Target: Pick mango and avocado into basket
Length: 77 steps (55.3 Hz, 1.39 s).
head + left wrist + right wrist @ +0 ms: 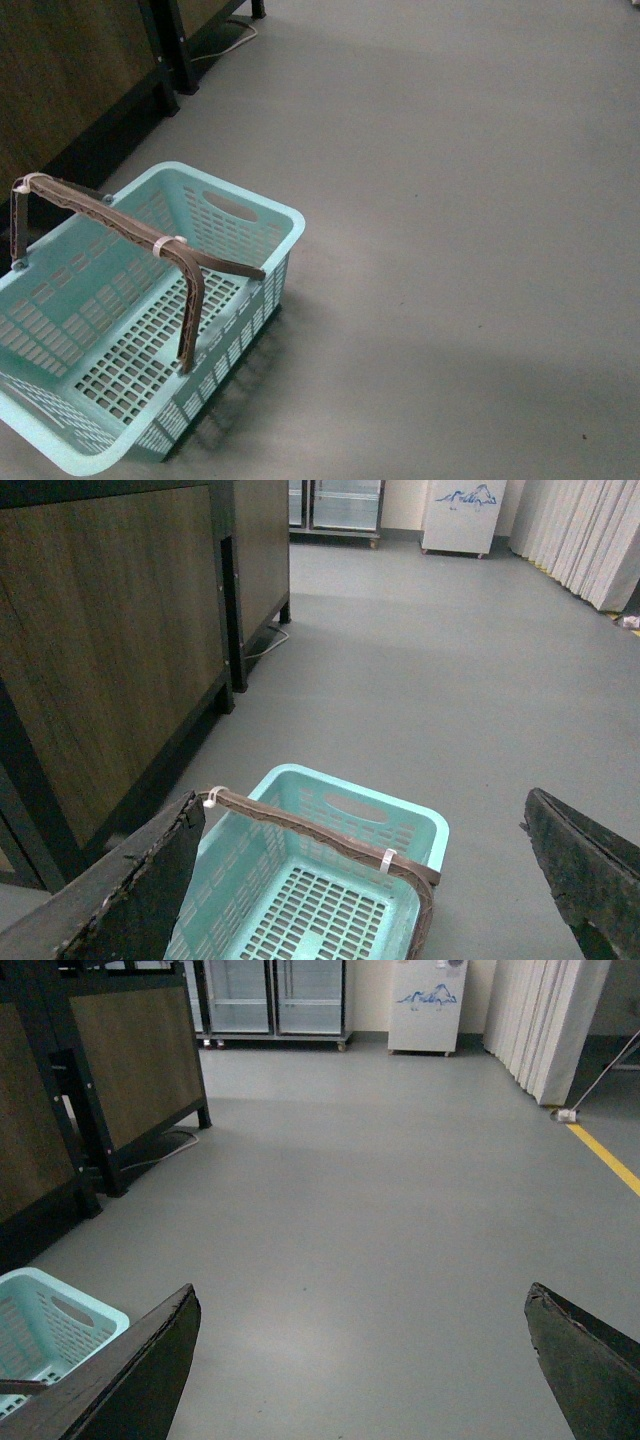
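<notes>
I will carry the mango and avocado, so my left gripper will grab the basket by its brown-grey handle [300,825].
The light turquoise basket [285,225] stands on the grey floor at the lower left of the front view, with nothing inside and its brown handle [190,262] raised across it. It also shows in the left wrist view, the basket [425,825] lying below my left gripper [365,825], which is open with nothing between its fingers. A corner of the basket [95,1310] appears in the right wrist view. My right gripper [362,1305] is open over bare floor. The mango and the avocado are out of view. Neither arm shows in the front view.
Dark wooden cabinets on black frames [70,70] stand along the left, close behind the basket, with a cable [225,45] on the floor by them. Glass-door fridges [275,995], a white chest [428,1005] and white panels [545,1020] line the far wall. A yellow floor line [605,1160] runs at the right.
</notes>
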Available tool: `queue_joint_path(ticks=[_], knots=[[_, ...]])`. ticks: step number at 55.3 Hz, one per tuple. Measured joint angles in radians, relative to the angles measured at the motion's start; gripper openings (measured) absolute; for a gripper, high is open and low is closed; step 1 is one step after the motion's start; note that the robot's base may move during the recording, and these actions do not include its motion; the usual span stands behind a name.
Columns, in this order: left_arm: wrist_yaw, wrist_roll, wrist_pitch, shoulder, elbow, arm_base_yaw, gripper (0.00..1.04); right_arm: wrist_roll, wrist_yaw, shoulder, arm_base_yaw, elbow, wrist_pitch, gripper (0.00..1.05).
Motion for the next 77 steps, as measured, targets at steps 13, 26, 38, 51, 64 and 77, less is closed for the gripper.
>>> queue_joint_path(ticks=[13,26,38,51,64,77], knots=[[0.000,0.000,0.000,0.000,0.000,0.000,0.97,0.000,0.000,0.000,0.000,0.000,0.000,0.97],[0.000,0.000,0.000,0.000,0.000,0.000,0.97,0.000,0.000,0.000,0.000,0.000,0.000,0.97],[0.057,-0.513,-0.330,0.366,0.178,0.038,0.97,0.000,0.000,0.000,0.000,0.000,0.000,0.97],[0.230,-0.877,-0.012,0.697,0.219,0.197,0.97,0.000,0.000,0.000,0.000,0.000,0.000,0.97],[0.209,-0.961,0.337,1.198,0.317,0.214,0.97,0.000,0.000,0.000,0.000,0.000,0.000,0.97],[0.183,-0.989,0.472,1.637,0.485,0.172,0.97,0.000,0.000,0.000,0.000,0.000,0.000,0.97]])
